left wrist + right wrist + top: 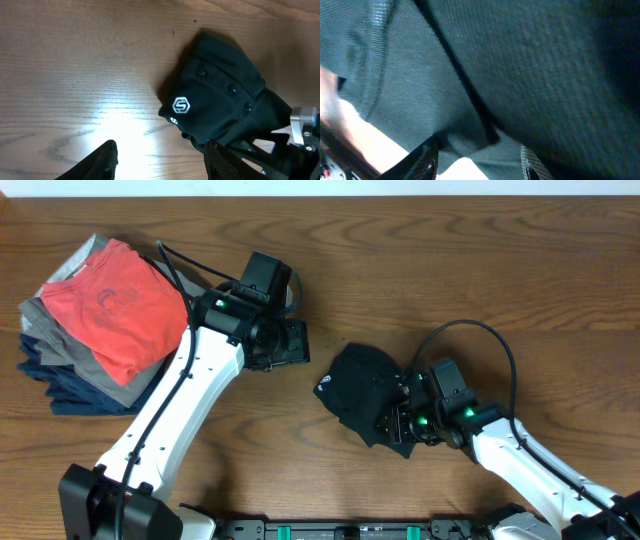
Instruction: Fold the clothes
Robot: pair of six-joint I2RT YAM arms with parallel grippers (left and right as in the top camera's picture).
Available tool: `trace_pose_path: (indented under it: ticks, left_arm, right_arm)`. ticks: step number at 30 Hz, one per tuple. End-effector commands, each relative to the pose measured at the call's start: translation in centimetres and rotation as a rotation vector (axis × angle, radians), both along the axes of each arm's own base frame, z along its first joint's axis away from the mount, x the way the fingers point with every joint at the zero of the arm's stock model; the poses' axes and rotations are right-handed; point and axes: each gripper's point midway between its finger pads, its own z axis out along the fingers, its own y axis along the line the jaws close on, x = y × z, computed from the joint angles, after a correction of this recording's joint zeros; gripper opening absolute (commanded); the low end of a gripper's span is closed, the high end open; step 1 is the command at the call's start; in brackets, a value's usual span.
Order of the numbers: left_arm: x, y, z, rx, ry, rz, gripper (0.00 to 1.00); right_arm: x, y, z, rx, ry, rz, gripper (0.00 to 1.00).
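Note:
The robot's right gripper will next take hold of the loose fold at the black garment's edge away from the logo [181, 105], so the opposite side stays free to spread for folding.
The clothes [362, 392] are one black garment, folded into a small bundle right of the table's middle, with a white round logo [181, 105] on its left corner. My left gripper [298, 346] hovers just left of the bundle and apart from it. In the left wrist view the left gripper [161, 162] is open over bare wood, the clothes [220, 85] lying ahead of it. My right gripper [398, 420] sits at the bundle's lower right edge. In the right wrist view the clothes [530, 65] fill the picture, and the right gripper [477, 162] has its fingers apart with a loose fold lying between them.
A stack of folded garments lies at the far left, with a red-orange shirt [120, 305] on top and grey and navy pieces [70, 370] beneath. The wooden table [450, 260] runs under everything. The right arm's wrist [302, 127] shows at the left wrist view's right edge.

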Motion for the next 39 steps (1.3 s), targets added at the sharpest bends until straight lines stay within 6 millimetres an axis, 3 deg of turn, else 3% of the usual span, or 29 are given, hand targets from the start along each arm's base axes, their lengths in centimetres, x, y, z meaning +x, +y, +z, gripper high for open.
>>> trace_pose_path:
  ticks: [1,6,10,15,18,22,25,30,35,39]
  left_arm:
    - [-0.1,0.3,-0.4,0.014,0.01,0.002,0.57]
    - [-0.1,0.3,-0.4,0.014,0.009,0.002,0.57]
    - [-0.1,0.3,-0.4,0.014,0.009,0.002,0.57]
    - [-0.1,0.3,-0.4,0.014,0.009,0.002,0.57]
    - [-0.1,0.3,-0.4,0.014,0.009,0.002,0.57]
    - [-0.1,0.3,-0.4,0.014,0.01,0.002,0.57]
    - [-0.2,0.3,-0.5,0.016,0.014,0.002,0.57]
    - [-0.2,0.3,-0.5,0.017,0.016,0.002,0.57]
    - [-0.2,0.3,-0.5,0.016,0.016,0.002,0.57]
    - [-0.2,0.3,-0.5,0.016,0.016,0.003,0.57]
  right_arm:
    - [-0.6,1.2,0.3,0.069,0.009,0.037,0.5]
    - [-1.0,1.7,0.6,0.101,0.023,0.052,0.48]
    - [-1.0,2.0,0.8,0.123,0.024,0.062,0.34]
    - [-0.2,3.0,1.8,0.18,-0.025,0.083,0.29]
    - [0.3,3.2,2.2,0.192,-0.055,0.084,0.01]
    - [0.7,2.9,2.4,0.187,-0.067,0.085,0.01]
    - [1.7,2.4,4.1,0.196,-0.077,0.086,0.01]
    - [3.2,-0.1,7.2,0.099,-0.062,0.062,0.01]
    - [2.0,-5.7,5.0,-0.23,0.035,-0.053,0.01]
    - [0.2,-8.5,3.2,-0.377,0.105,-0.077,0.01]
